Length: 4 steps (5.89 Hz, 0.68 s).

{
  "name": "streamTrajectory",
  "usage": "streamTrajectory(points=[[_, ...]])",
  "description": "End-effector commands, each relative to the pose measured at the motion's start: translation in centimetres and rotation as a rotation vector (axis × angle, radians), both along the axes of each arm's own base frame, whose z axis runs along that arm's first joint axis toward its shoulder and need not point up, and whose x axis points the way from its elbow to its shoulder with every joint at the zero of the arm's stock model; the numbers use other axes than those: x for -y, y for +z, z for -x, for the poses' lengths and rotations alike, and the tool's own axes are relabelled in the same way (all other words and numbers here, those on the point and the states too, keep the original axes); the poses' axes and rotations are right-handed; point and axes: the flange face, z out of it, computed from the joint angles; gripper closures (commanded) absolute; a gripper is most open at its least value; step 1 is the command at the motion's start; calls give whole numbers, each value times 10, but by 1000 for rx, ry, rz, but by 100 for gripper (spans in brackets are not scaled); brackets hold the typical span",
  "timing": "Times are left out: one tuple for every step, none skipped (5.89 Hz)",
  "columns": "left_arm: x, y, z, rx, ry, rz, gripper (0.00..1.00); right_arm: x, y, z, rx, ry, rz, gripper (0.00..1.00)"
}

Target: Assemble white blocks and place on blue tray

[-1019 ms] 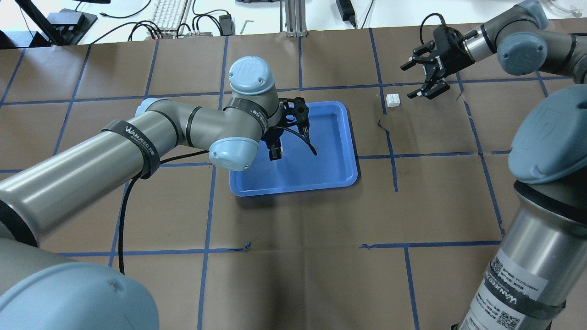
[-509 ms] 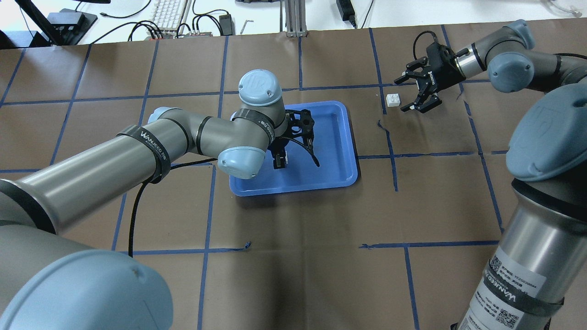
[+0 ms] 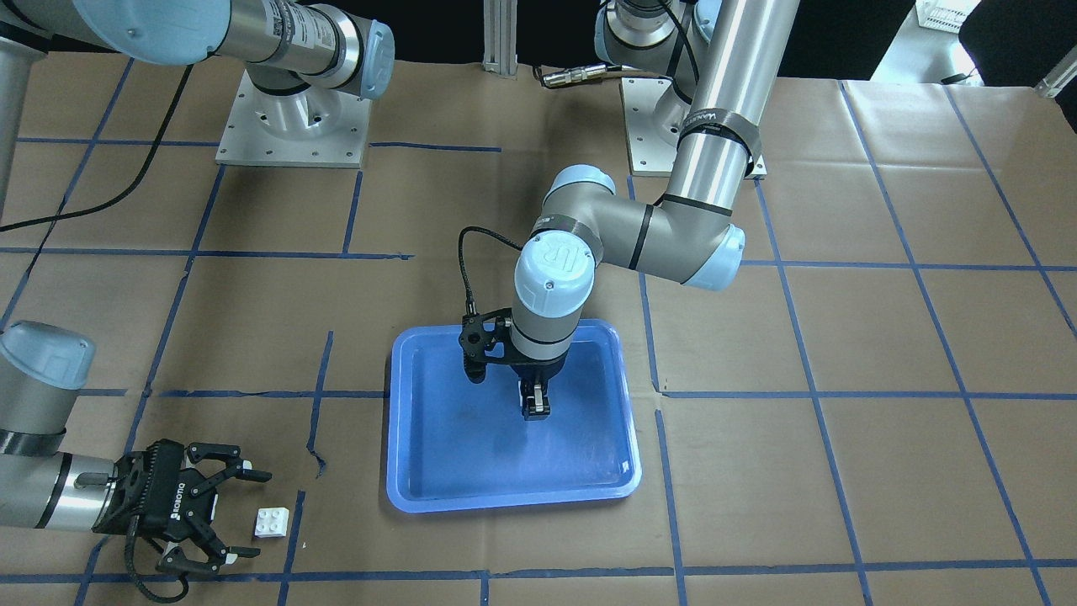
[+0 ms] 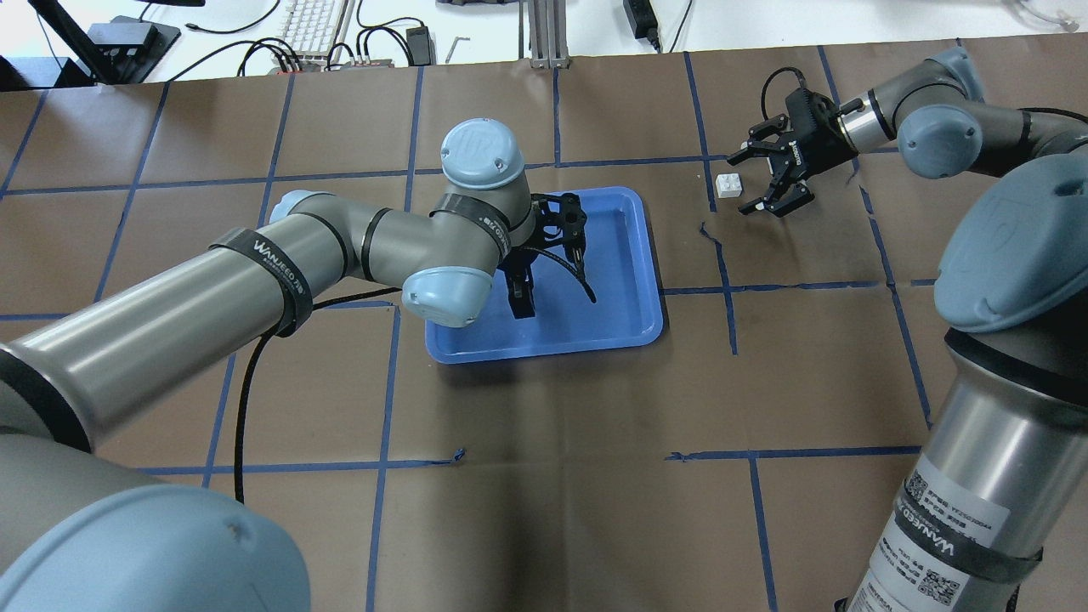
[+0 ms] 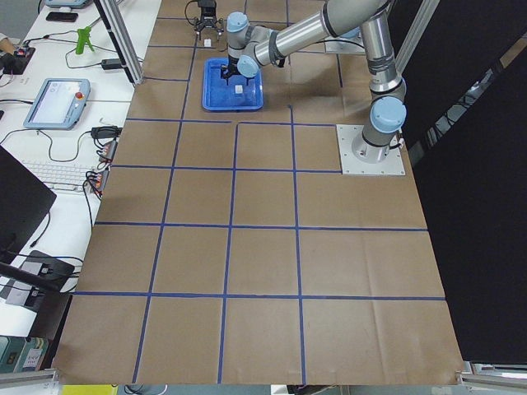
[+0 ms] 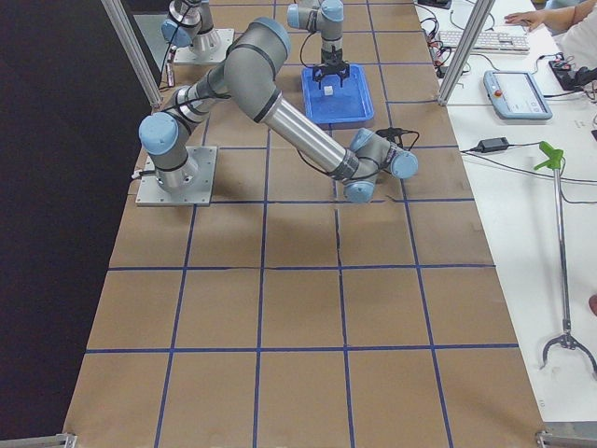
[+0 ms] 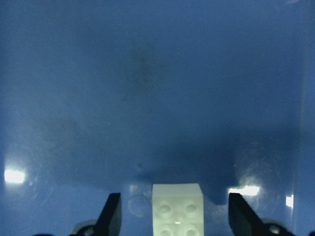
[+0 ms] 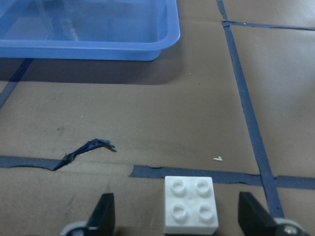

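The second white block has plain sides, and my right gripper should grab it by them next. Then I can put the white blocks together on the blue tray [image 3: 510, 454] [image 8: 83, 29].
The blue tray [image 4: 620, 280] lies mid-table and also shows in the front view [image 3: 471, 454]. One white block [image 7: 177, 206] stands on the tray floor. My left gripper [image 4: 520, 306] is open and straddles this block, with its fingers clear of the block's sides. The other white block [image 4: 727, 184] lies on the brown paper to the right of the tray. It also shows in the right wrist view [image 8: 191, 204]. My right gripper [image 4: 741, 184] is open and low over the table. Its fingertips [image 8: 106, 211] flank this second block without touching it.
Brown paper with blue tape grid lines covers the table. A torn tape strip [image 8: 83, 150] lies between the tray and the right block. A keyboard and cables [image 4: 314, 25] sit beyond the table's far edge. The left arm's wrist [image 4: 446, 293] hangs over the tray's left rim.
My right gripper has come down and leftward until its open fingers flank the loose block. My left gripper has shifted a little toward the tray's near edge.
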Motion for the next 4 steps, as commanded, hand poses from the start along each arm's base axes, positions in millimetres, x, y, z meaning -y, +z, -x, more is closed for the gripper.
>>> streamTrajectory(points=[[-23, 86, -12, 3, 96, -29, 2, 2, 2, 0, -7, 2, 21, 61], [-51, 139, -25, 15, 242, -58, 2, 3, 2, 0, -9, 1, 28, 74], [-73, 183, -58, 24, 413, -93, 2, 3, 6, 1, -11, -2, 30, 78], [-80, 210, -85, 5, 635, -81, 2, 5, 23, -1, -21, -7, 45, 78]])
